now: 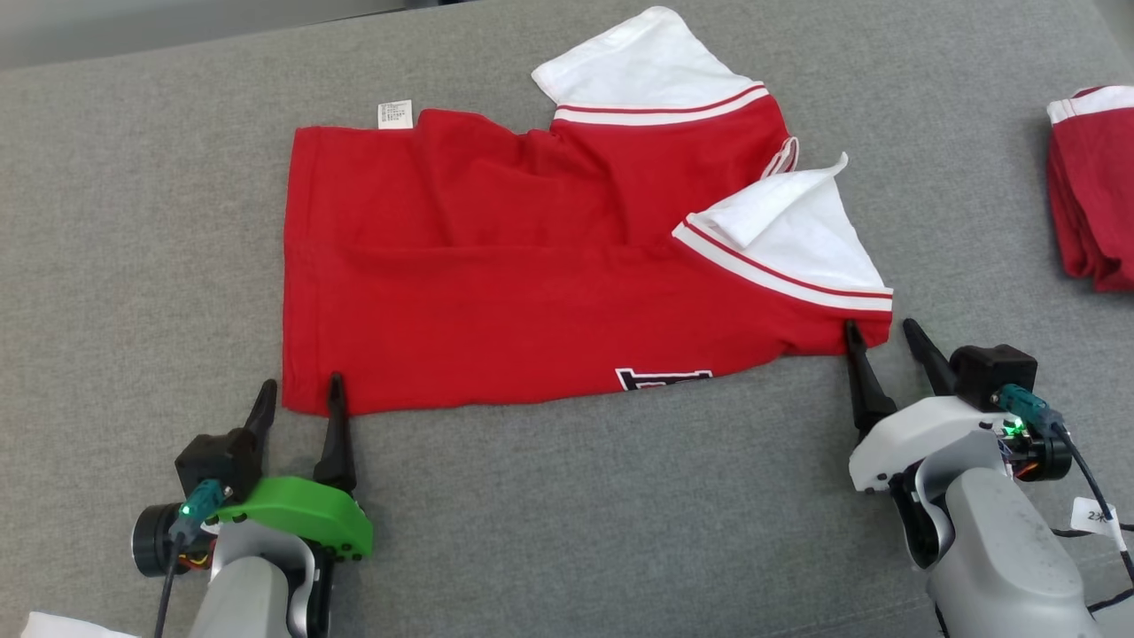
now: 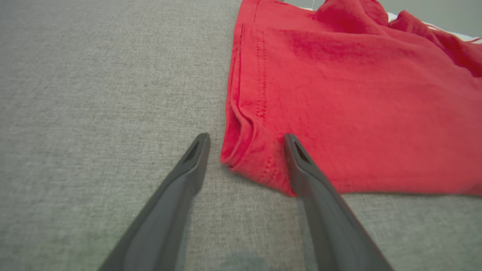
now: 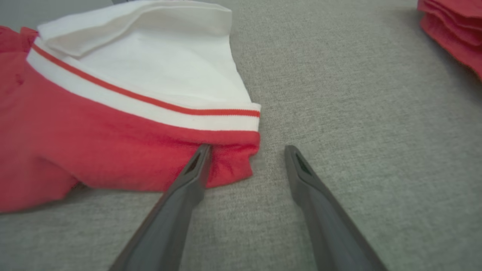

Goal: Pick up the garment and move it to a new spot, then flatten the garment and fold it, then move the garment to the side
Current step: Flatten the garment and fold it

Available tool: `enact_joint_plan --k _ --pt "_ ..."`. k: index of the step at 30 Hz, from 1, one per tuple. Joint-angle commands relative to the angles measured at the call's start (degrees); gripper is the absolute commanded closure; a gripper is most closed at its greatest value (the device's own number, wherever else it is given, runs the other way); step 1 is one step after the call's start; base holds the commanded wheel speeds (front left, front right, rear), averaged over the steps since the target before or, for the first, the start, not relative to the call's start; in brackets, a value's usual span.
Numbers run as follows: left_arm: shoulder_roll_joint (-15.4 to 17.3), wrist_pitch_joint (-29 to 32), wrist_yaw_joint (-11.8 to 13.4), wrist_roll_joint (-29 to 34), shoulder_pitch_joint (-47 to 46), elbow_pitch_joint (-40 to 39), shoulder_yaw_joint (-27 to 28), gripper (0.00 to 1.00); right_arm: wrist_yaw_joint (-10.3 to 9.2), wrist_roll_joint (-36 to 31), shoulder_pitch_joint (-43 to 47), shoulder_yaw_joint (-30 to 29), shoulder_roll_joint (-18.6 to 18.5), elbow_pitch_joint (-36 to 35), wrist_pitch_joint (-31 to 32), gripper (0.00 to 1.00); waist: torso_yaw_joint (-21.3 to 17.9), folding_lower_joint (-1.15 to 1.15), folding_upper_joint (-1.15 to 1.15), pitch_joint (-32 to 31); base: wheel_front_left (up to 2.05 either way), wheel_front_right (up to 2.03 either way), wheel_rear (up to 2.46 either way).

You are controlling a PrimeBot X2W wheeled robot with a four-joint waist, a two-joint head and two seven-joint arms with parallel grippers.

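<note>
Next, my left gripper pinches the garment by its hem corner (image 2: 258, 163), since a small fold (image 2: 244, 131) stands up between its fingers and the garment's far half is still rumpled.
A red garment (image 1: 532, 275) with white sleeves and red-striped trim lies folded lengthwise on the grey surface, a paper tag at its far left corner. My left gripper (image 1: 301, 394) stands open at the near left corner of the garment (image 2: 339, 94), one finger beside the hem, the other finger (image 2: 301, 162) over the cloth. At the near right corner my right gripper (image 1: 881, 341) is open too: its left finger (image 3: 196, 165) touches the red edge of the garment (image 3: 113, 150), its right finger rests over bare fabric.
A second red garment (image 1: 1094, 186) with white trim lies folded at the right edge, its stacked edge (image 3: 452, 26) in the right wrist view's top right. The grey cloth surface (image 1: 576, 532) spreads wide in front. A white scrap (image 1: 62, 625) peeks at the bottom left.
</note>
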Motion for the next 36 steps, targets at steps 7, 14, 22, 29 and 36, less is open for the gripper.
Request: enact_joint_plan --k 7,14,22,29,36 --pt "0.18 0.71 -0.22 0.31 -1.12 6.89 -1.04 0.00 -0.04 0.97 -1.47 2.10 0.17 3.88 0.35 0.64 0.32 0.00 0.00 0.42 0.00 0.00 0.00" --pt "0.11 0.61 -0.17 -1.28 -1.33 6.21 -2.09 1.00 -0.05 3.32 -1.47 2.49 -0.06 2.85 0.29 1.00 0.53 0.00 0.00 -0.60 0.00 0.00 0.00" --pt "0.31 0.16 -0.06 -3.49 1.15 -5.10 1.46 1.00 -0.06 6.31 0.91 0.22 -0.14 -5.40 0.11 1.00 1.20 0.00 0.00 -4.84 0.00 0.00 0.00" --pt "0.33 0.16 0.98 -6.72 8.73 -11.32 2.11 1.00 -0.10 8.57 8.03 -1.81 -0.24 -8.98 0.11 1.00 2.00 0.00 0.00 -10.50 0.00 0.00 0.00" --pt "0.35 0.16 3.41 -10.28 17.71 -10.03 -1.26 1.00 -0.11 9.47 16.51 -2.07 -0.29 -8.55 0.11 1.00 2.74 0.00 0.00 -13.17 0.00 0.00 0.00"
